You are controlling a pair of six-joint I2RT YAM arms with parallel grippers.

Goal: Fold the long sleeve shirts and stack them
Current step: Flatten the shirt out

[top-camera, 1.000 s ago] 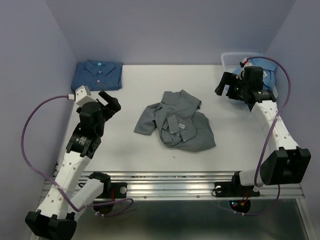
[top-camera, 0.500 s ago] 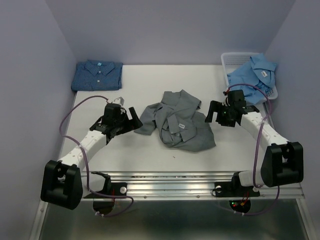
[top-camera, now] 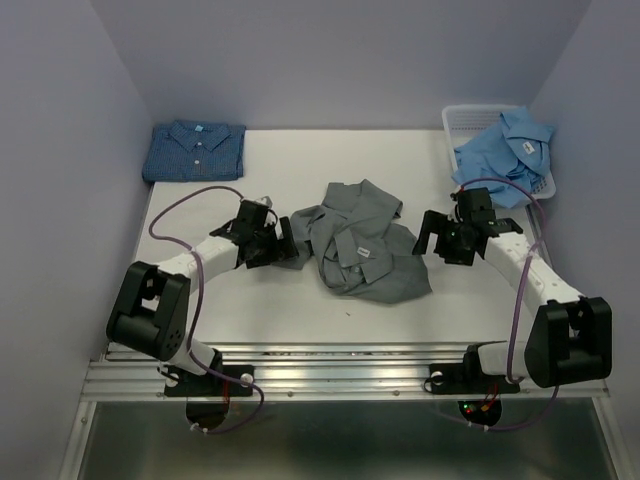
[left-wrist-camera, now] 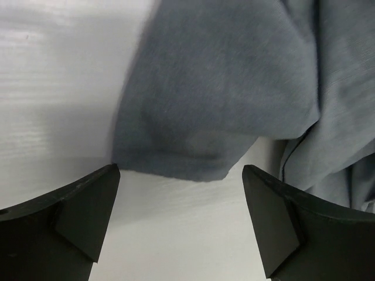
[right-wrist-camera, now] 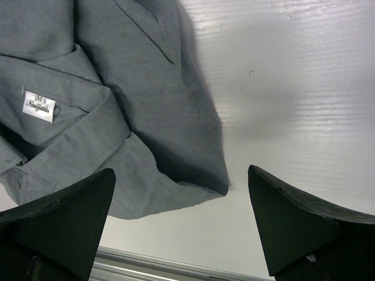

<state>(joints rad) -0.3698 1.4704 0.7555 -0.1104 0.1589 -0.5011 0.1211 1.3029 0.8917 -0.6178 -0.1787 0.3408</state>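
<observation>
Next, my left gripper grips the grey shirt's outer cloth end [top-camera: 290, 262] [left-wrist-camera: 171, 165], opposite my right gripper's corner of the shirt, to stretch the shirt out for folding.
The plain grey shirt [top-camera: 362, 243] lies crumpled in the middle of the table. My left gripper [top-camera: 287, 243] is open and empty, low at the shirt's left edge; in the left wrist view [left-wrist-camera: 181, 225] the grey cloth [left-wrist-camera: 222, 99] ends just ahead of its spread fingers. My right gripper [top-camera: 428, 236] is open and empty at the shirt's right edge; in the right wrist view [right-wrist-camera: 181, 225] a plain grey corner [right-wrist-camera: 146, 117] lies between its fingers, with a white label off at the upper left. The dark blue patterned shirt [top-camera: 195, 150] lies folded at the back left. The light blue shirt [top-camera: 507, 148] sits bunched in the basket.
A white mesh basket [top-camera: 465, 122] stands at the back right corner. Purple walls close in the table on the left, back and right. A metal rail [top-camera: 340, 362] runs along the near edge.
Both arms have swung inward and down from the table's sides to the grey shirt's edges, the left from the left, the right from the basket. The shirts have not moved.
</observation>
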